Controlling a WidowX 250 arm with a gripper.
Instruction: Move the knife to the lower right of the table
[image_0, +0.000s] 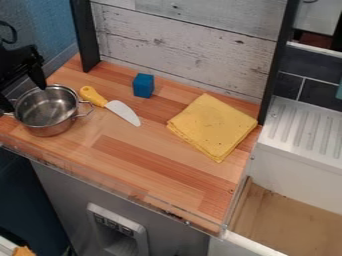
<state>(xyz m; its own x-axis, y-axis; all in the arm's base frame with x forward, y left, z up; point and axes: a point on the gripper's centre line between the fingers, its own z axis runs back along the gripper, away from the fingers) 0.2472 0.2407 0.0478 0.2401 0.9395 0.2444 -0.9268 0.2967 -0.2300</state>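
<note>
The gripper grabs the yellow handle of the knife next, to move it to the lower right of the table.
The black gripper (25, 97) is at the left edge, over the left side of the metal pot (48, 130), its two fingers spread open with nothing held between them. To the right of the pot lies the knife (123, 111) on the wooden table (153, 172). Its yellow handle points to the upper left and its white blade to the lower right. The gripper is left of the knife and apart from it.
A blue block (143, 85) stands up and right of the knife. A folded yellow cloth (212, 126) lies on the table's right side. Black posts flank the back panel, and a clear rail (120, 188) runs along the front edge.
</note>
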